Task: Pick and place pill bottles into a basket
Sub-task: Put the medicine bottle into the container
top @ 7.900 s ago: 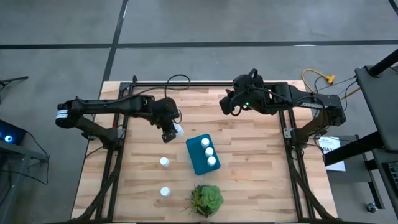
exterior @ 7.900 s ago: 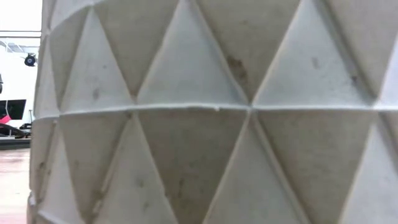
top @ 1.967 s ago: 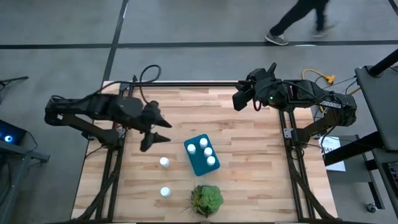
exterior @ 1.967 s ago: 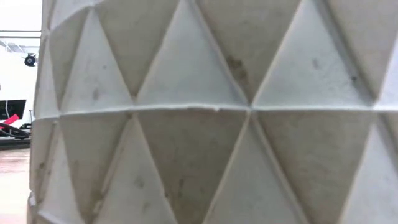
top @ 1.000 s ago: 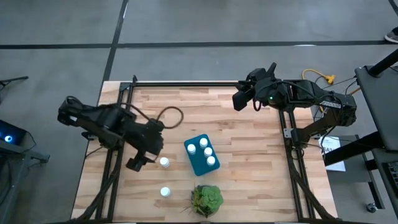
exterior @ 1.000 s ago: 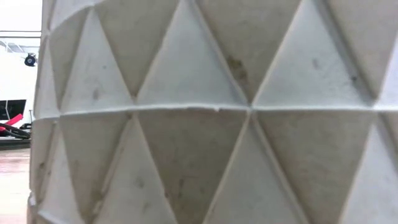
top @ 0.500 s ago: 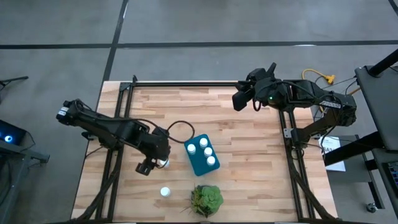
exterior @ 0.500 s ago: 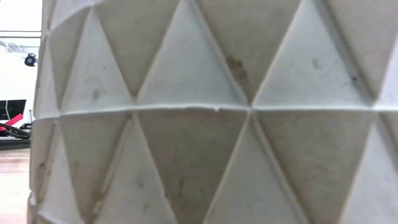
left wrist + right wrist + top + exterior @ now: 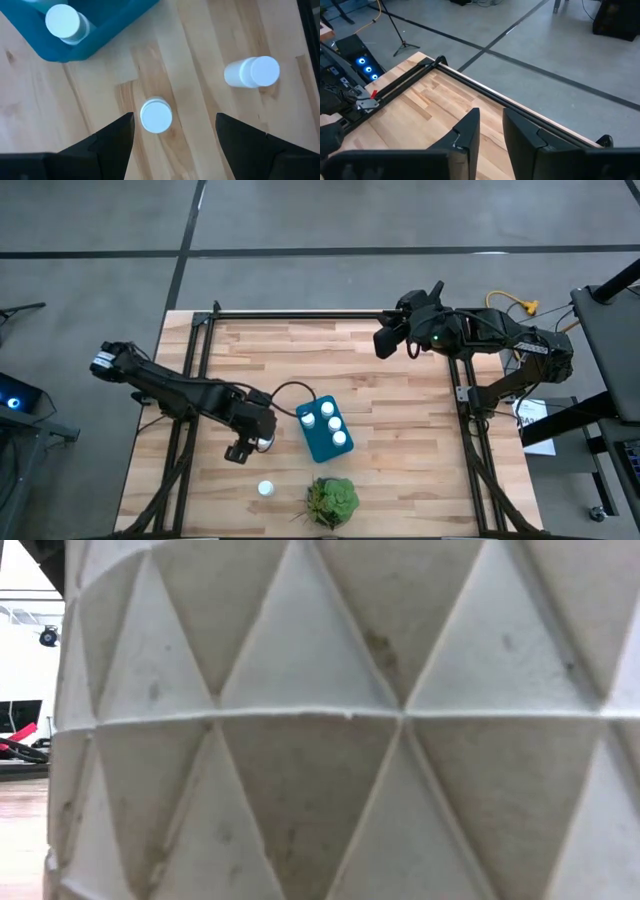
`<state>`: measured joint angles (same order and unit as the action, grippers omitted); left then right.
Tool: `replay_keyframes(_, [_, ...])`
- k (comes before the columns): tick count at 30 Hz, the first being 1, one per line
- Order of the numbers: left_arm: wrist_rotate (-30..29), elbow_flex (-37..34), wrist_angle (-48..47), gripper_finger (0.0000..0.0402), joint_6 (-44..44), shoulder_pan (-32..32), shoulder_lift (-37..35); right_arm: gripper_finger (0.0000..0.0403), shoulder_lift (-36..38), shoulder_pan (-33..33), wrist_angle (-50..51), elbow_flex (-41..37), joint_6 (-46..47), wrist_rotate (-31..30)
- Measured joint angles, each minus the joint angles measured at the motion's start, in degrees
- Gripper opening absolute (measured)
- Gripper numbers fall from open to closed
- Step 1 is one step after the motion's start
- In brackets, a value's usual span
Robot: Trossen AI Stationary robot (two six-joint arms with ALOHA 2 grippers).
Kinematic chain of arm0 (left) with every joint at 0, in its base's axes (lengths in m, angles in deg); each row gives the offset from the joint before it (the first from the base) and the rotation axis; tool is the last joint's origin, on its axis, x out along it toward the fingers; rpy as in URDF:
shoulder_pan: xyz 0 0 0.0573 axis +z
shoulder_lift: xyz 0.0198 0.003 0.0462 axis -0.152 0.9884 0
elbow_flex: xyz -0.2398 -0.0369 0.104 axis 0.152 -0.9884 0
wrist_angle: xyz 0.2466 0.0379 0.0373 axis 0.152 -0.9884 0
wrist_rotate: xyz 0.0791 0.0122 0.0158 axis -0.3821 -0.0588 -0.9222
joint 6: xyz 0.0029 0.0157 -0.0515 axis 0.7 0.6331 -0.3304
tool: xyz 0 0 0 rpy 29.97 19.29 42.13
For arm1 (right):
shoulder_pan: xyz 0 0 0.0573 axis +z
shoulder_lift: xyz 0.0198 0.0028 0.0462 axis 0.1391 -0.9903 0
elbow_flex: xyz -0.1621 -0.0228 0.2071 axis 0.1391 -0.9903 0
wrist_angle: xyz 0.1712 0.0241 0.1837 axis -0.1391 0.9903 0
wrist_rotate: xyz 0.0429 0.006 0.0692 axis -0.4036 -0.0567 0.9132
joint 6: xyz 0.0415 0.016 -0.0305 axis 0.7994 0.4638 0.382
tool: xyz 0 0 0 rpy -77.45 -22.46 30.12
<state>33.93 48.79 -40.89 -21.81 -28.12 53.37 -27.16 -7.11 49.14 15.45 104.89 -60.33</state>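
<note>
I should next grab the upright white bottle with my left gripper by its round cap (image 9: 156,115). Then I will add the bottle to the teal basket (image 9: 100,20).
A small white pill bottle (image 9: 156,116) stands upright on the wooden table, left of the teal basket (image 9: 318,442). My left gripper (image 9: 175,122) hovers over it, open. Its fingers stand either side of the bottle without touching, and the bottle is nearer one finger (image 9: 117,137). From above, the gripper (image 9: 252,446) covers most of that bottle. Four capped bottles stand in the basket (image 9: 107,22); one (image 9: 64,22) shows close by. Another bottle (image 9: 265,488) (image 9: 251,71) stands nearer the front edge. My right gripper (image 9: 492,122) waits shut, high over the far right corner (image 9: 392,338).
A leafy green plant (image 9: 332,500) stands at the front edge, just near of the basket. Its white faceted pot (image 9: 340,720) fills the low view. Bare wood lies right of the basket and along the far side.
My left gripper has moved toward the table's front, from beside the bottle to over it, and has dropped lower. Its fingers have opened wider. The bottles and the basket have not moved.
</note>
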Motion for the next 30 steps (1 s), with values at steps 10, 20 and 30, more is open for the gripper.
replay_keyframes(10, [-1.31,-0.73,1.2,0.026,0.48,0.0,0.01,0.0079,0.0,0.0,0.0,0.0,-0.22,0.0])
replay_keyframes(20, [-1.64,-8.75,6.22,0.026,-0.13,0.13,-0.14,0.0076,0.0,0.0,-0.03,0.0,-0.22,0.02])
replay_keyframes(30, [-1.23,-13.66,13.39,0.026,-1.6,0.15,-0.19,0.0077,0.0,0.0,-0.04,-0.02,-0.13,0.45])
